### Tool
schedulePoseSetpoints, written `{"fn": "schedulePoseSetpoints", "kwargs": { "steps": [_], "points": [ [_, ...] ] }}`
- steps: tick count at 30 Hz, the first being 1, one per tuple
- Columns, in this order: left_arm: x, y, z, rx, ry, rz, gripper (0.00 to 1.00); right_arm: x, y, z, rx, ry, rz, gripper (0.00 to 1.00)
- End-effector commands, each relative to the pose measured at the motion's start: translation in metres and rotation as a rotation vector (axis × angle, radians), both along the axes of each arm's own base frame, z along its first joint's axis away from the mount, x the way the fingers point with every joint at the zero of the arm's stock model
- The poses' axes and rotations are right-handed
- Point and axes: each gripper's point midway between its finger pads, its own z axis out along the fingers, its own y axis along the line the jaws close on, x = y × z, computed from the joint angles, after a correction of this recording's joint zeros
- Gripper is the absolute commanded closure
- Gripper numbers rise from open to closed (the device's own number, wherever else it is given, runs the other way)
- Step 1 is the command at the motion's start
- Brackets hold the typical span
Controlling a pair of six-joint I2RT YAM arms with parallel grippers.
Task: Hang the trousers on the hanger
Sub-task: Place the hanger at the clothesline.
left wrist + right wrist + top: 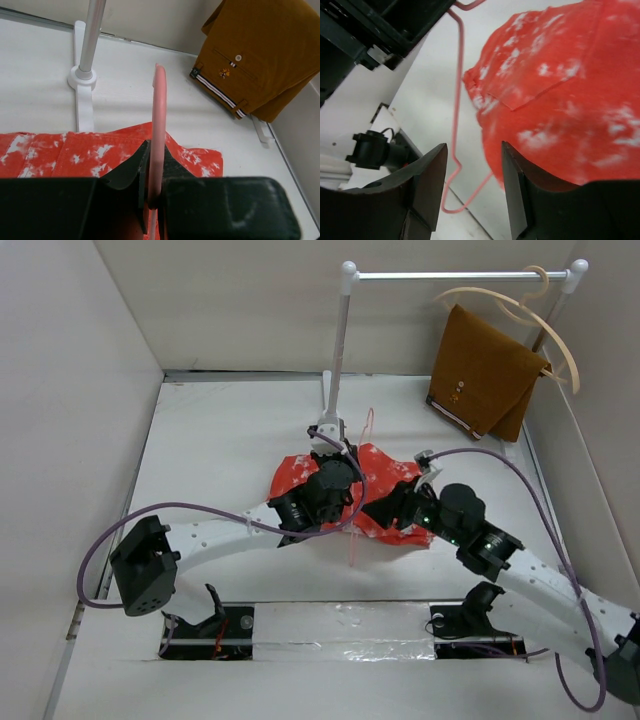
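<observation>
My right gripper grips the pink wire hanger [354, 540] by its side wire beside the trousers next, so the hook stays free for hanging.
The orange-red trousers [380, 475] with white splotches lie crumpled on the white table at the centre. They also show in the left wrist view [75, 152] and the right wrist view [560, 95]. The thin pink wire hanger [354, 540] runs through them, one end near the rack post, the other toward the near side. My left gripper [335, 468] is shut on the hanger's wire [158, 110] above the trousers. My right gripper [395, 508] is open and empty just above the trousers' near right edge, with the hanger's near end [455, 165] below it.
A white clothes rack [340, 350] stands at the back. A pale wooden hanger [520, 310] on its rail carries folded brown cloth [485, 370] at the back right. White walls close the table on the left and right. Both arm bases sit at the near edge.
</observation>
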Motion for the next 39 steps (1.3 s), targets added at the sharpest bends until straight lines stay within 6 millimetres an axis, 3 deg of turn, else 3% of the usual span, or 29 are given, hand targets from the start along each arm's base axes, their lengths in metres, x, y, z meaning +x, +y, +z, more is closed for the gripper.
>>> {"fn": "schedulePoseSetpoints", "kwargs": {
  "steps": [1,2,7,11,18,23,25,26,29,33,35,36,39],
  "points": [
    [-0.002,0.003,0.065,-0.166,-0.065,0.015,1.0,0.013,0.026,0.044,0.093,-0.068,-0.056,0.46],
    [-0.002,0.002,0.063,-0.154,-0.055,0.015,1.0,0.016,0.034,0.034,0.071,-0.049,-0.054,0.46],
    [-0.004,-0.001,0.064,-0.158,-0.059,0.009,1.0,0.018,0.059,0.019,0.064,-0.022,-0.034,0.5],
    [-0.005,-0.002,0.065,-0.162,-0.051,0.004,1.0,0.018,0.073,0.007,0.055,-0.002,-0.004,0.69],
    [-0.006,-0.004,0.062,-0.162,-0.045,-0.007,1.0,0.02,0.078,0.015,0.087,-0.016,-0.005,0.98],
    [-0.006,-0.013,0.073,-0.151,-0.054,-0.048,1.0,0.015,0.077,0.031,0.163,-0.031,0.002,1.0],
    [-0.009,-0.017,0.086,-0.163,-0.072,-0.08,0.99,0.011,0.077,0.04,0.188,-0.039,0.017,1.0],
    [-0.009,-0.018,0.092,-0.171,-0.083,-0.089,0.88,0.01,0.077,0.046,0.206,-0.034,0.019,1.0],
    [-0.01,-0.02,0.121,-0.18,-0.121,-0.13,0.74,0.007,0.077,0.065,0.271,-0.031,0.063,1.0],
    [-0.021,-0.023,0.176,-0.231,-0.197,-0.21,0.58,0.003,0.078,0.096,0.348,-0.038,0.139,1.0],
    [-0.023,-0.022,0.19,-0.208,-0.21,-0.241,0.51,0.007,0.073,0.107,0.378,-0.033,0.135,1.0],
    [-0.026,-0.02,0.208,-0.223,-0.228,-0.252,0.49,0.005,0.072,0.113,0.393,-0.039,0.152,1.0],
    [-0.037,-0.013,0.224,-0.224,-0.256,-0.295,0.44,0.007,0.062,0.132,0.425,-0.057,0.164,1.0]
  ]
}}
